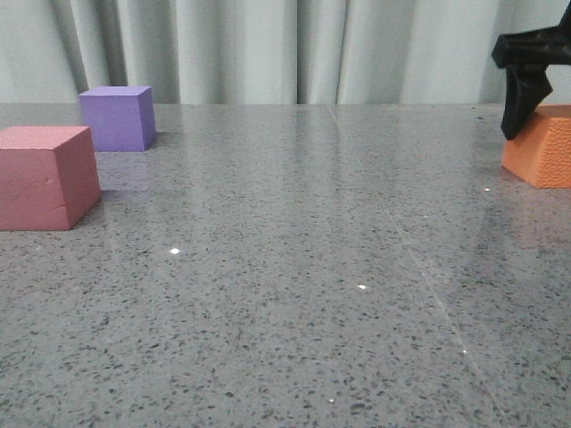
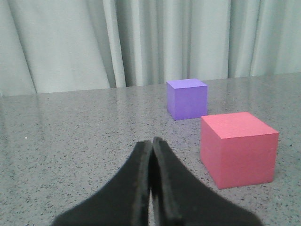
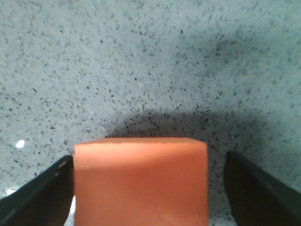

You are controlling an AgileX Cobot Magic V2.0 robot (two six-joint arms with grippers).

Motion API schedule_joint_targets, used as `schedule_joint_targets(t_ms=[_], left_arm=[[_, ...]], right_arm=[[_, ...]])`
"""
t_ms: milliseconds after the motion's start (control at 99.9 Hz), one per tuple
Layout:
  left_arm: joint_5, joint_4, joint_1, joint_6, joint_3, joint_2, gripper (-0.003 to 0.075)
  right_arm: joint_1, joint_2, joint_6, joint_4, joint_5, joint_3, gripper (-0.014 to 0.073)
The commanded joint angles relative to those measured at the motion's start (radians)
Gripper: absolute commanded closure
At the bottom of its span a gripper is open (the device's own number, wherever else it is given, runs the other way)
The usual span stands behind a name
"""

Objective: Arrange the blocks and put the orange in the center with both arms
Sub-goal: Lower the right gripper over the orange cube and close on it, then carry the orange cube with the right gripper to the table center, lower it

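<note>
My right gripper closes next, since its fingers reach down on either side of the orange cube (image 1: 546,152) and closing now would catch it.
The orange cube (image 1: 546,152) sits on the table at the far right edge of the front view. My right gripper (image 1: 525,111) hangs over it, open. In the right wrist view the orange cube (image 3: 141,183) lies between the fingers of the right gripper (image 3: 148,162): one finger is close against one side and a gap of table shows at the other. The pink-red cube (image 1: 45,178) is at the left, with the purple cube (image 1: 116,118) behind it. My left gripper (image 2: 151,143) is shut on nothing, short of the pink-red cube (image 2: 237,148) and the purple cube (image 2: 187,98).
A grey speckled tabletop (image 1: 294,267) stretches between the left cubes and the orange one. Pale curtains (image 1: 268,45) hang behind the table's far edge.
</note>
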Motion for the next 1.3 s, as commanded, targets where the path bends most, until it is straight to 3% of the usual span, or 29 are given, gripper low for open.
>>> schedule_joint_targets(t_ms=[0,220,341,501,621,971,1292], left_arm=[[-0.076,-0.007,0.003,-0.009,0.056,-0.032,0.0739],[-0.076,-0.007,0.003,-0.009,0.056,-0.032,0.0739],[-0.076,-0.007,0.003,-0.009,0.056,-0.032,0.0739],[-0.076,-0.007,0.003,-0.009,0.056,-0.032,0.0739],[-0.076,-0.007,0.003,-0.009,0.056,-0.032,0.0739],[-0.076,-0.007,0.003,-0.009,0.056,-0.032,0.0739],[-0.076,-0.007,0.003,-0.009,0.056,-0.032,0.0739]], right_arm=[[-0.006,-0.024,-0.010,-0.003,-0.032,-0.031,0.0008],[-0.006,-0.004,-0.010,-0.003,-0.016,-0.032,0.0303],[-0.004,-0.014,-0.010,0.012,0.022,-0.059,0.0400],[0.032,-0.030,-0.010,0.064,0.133,-0.169,0.0409],[0.124,-0.031,-0.009,0.075,0.185,-0.263,0.0409],[0.408,0.092,0.167,0.069,0.140,-0.455,0.0410],[0.526,0.278,0.323,0.001,0.144,-0.617,0.0410]])
